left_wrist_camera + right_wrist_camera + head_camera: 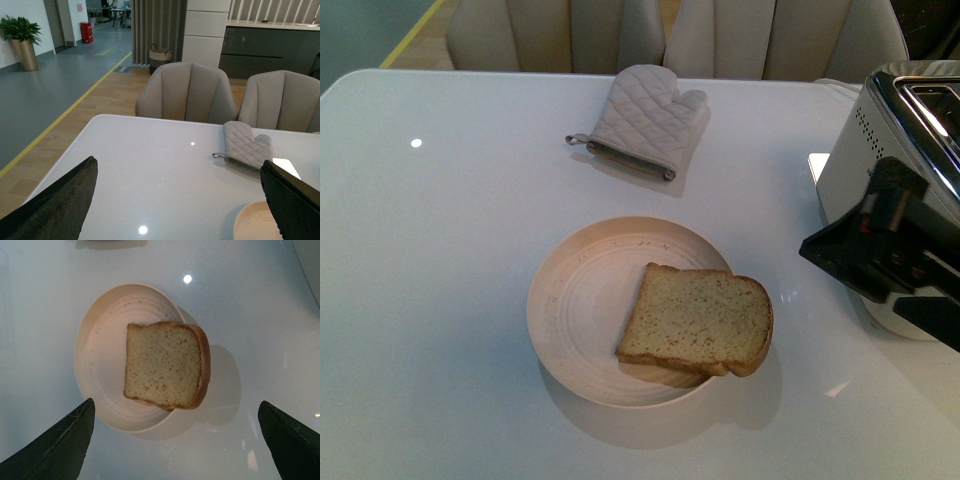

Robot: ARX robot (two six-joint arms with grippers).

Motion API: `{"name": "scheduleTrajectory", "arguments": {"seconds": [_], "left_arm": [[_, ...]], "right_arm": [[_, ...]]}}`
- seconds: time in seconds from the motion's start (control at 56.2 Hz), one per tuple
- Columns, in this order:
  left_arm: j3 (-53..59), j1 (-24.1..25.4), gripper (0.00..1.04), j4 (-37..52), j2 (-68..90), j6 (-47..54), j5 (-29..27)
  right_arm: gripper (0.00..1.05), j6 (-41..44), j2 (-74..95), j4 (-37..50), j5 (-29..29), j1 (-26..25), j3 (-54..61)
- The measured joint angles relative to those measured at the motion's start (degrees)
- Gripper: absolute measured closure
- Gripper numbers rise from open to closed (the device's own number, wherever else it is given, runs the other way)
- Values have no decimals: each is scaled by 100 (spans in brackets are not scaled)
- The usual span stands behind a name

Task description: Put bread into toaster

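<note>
I should grab the bread next with my right gripper by its crust edge overhanging the plate's rim (756, 322), to load the toaster (895, 130).
The bread (698, 320) is a tan slice with a brown crust. It lies flat on a round cream plate (570, 310) at mid-table, overhanging the rim toward the toaster. The white toaster (895, 130) with its chrome slotted top stands at the right edge. My right gripper (880, 245) is open and empty, hovering in front of the toaster, to the right of and above the bread. In the right wrist view the bread (165, 365) lies ahead of the open gripper (176, 402). My left gripper (177, 165) is open and empty above the table's left part.
A quilted beige oven mitt (645, 120) lies at the back of the white table (440, 250). Two beige chairs (187, 92) stand behind the far edge. The plate's rim (252, 222) shows beside the left gripper's finger.
</note>
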State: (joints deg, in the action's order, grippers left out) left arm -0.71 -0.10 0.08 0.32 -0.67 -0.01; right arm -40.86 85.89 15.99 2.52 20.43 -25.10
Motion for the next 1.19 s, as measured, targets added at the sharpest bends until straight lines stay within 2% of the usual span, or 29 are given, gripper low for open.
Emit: {"name": "scheduleTrajectory", "arguments": {"seconds": [0.125,0.303,0.872,0.926,1.193], "left_arm": [[0,0,7,0,-2,0,0],[0,0,7,0,-2,0,0],[0,0,7,0,-2,0,0],[0,0,7,0,-2,0,0],[0,0,7,0,-2,0,0]], "right_arm": [[9,-153,1410,501,120,-153,-428],[9,-203,2551,887,321,-203,-743],[9,-332,3729,1272,892,-55,-1473],[14,-332,3773,1296,920,-35,-1493],[57,-367,3799,1567,1060,-9,-1462]]}}
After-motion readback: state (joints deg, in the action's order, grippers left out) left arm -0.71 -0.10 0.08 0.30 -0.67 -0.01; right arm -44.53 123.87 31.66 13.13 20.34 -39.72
